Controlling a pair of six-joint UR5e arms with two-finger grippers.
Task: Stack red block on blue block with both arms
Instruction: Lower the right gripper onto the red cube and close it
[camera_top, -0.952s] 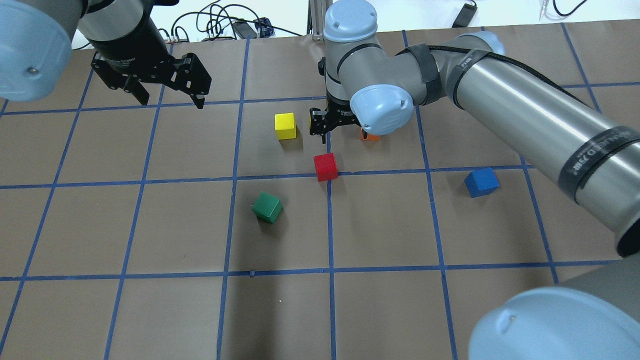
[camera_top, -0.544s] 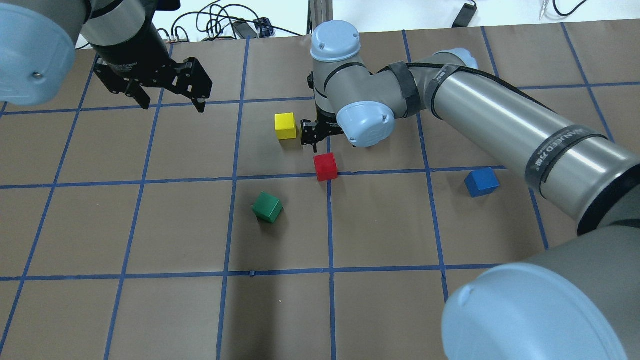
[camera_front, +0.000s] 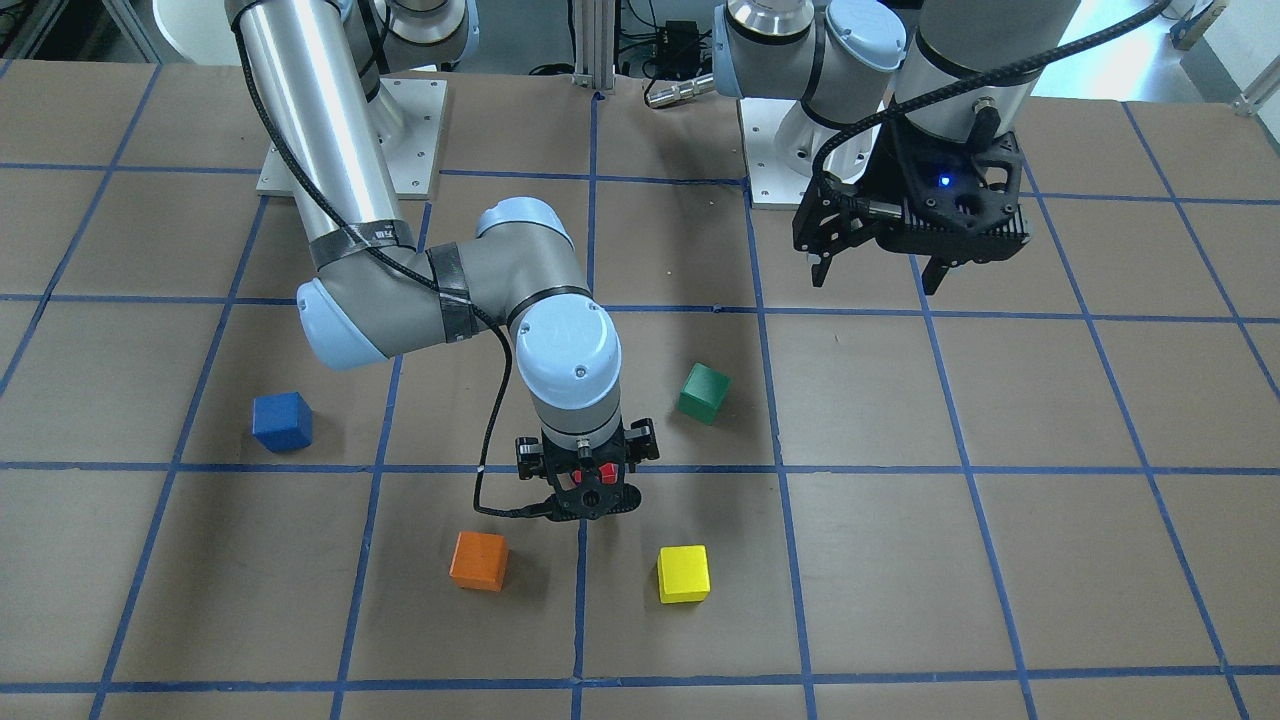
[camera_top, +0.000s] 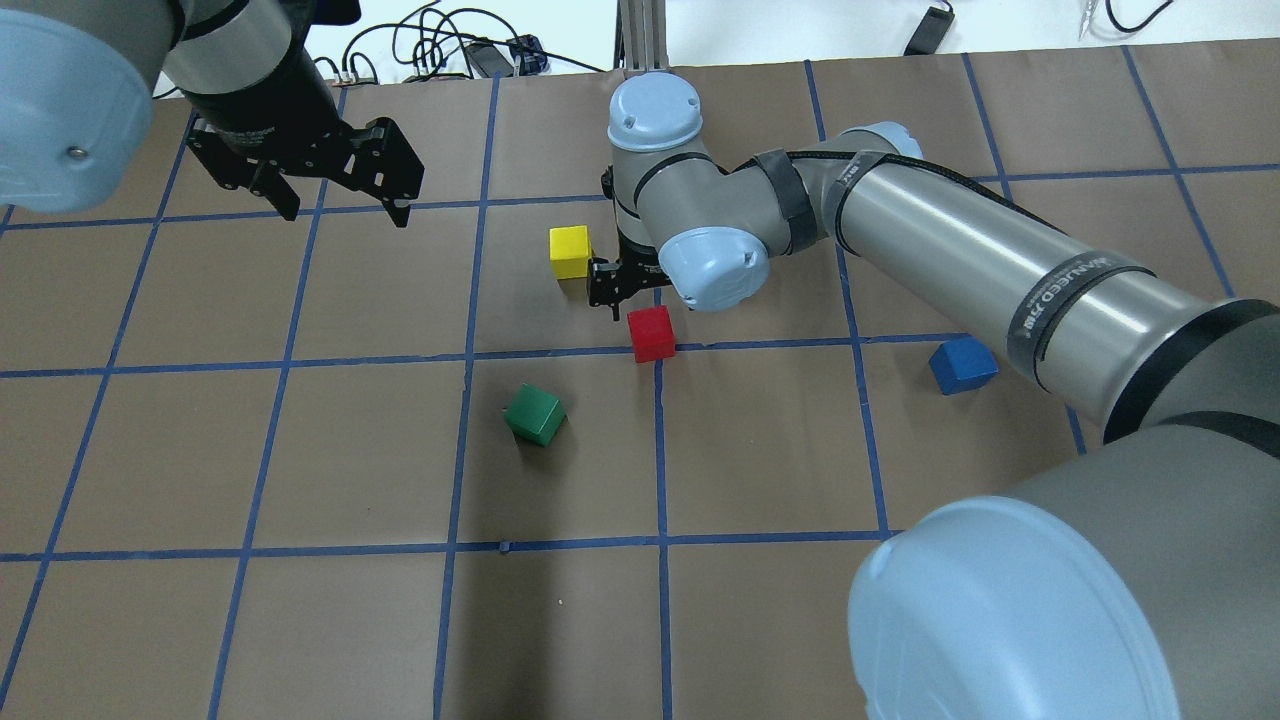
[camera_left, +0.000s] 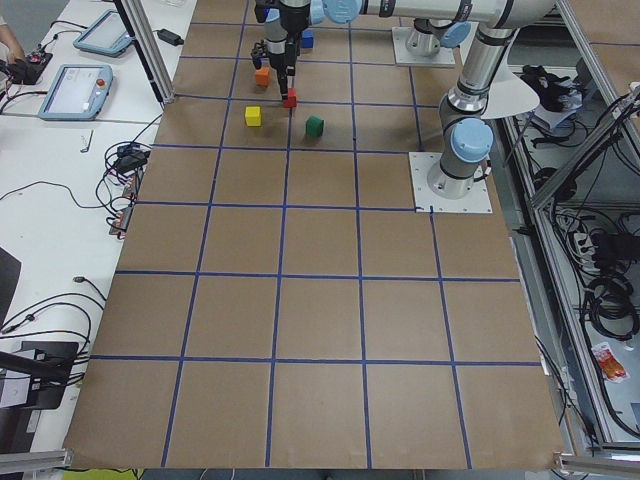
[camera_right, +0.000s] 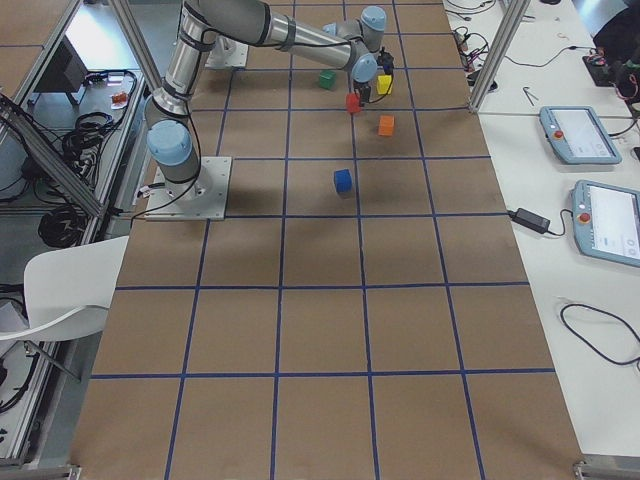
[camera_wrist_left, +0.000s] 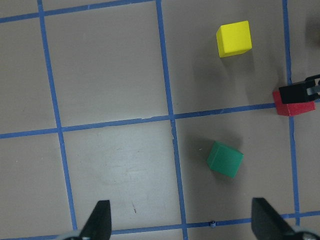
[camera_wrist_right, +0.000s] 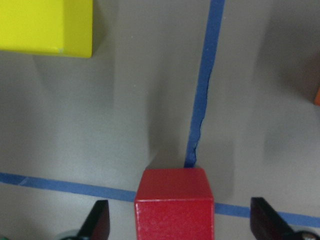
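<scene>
I will next grab the red block by its two opposite sides with my right gripper, to stack it on the blue block (camera_front: 282, 421).
The red block (camera_top: 652, 333) sits on a blue tape line near the table's middle. It also shows in the front view (camera_front: 608, 470) and the right wrist view (camera_wrist_right: 175, 205). My right gripper (camera_top: 612, 292) is open and hovers just above it. In the right wrist view the block lies between the two fingertips (camera_wrist_right: 100, 222). The blue block (camera_top: 962, 364) stands alone to the right, partly behind my right arm, and shows in the front view (camera_front: 281, 421). My left gripper (camera_top: 345, 212) is open and empty, high over the far left.
A yellow block (camera_top: 570, 250) stands close to the far left of the right gripper. A green block (camera_top: 534, 414) lies near and left of the red block. An orange block (camera_front: 479, 560) sits beyond the red block, hidden under my right arm in the overhead view.
My right arm has swung left and toward the near side, and its gripper has come from beside the orange block to over the red block. The left gripper has barely moved.
</scene>
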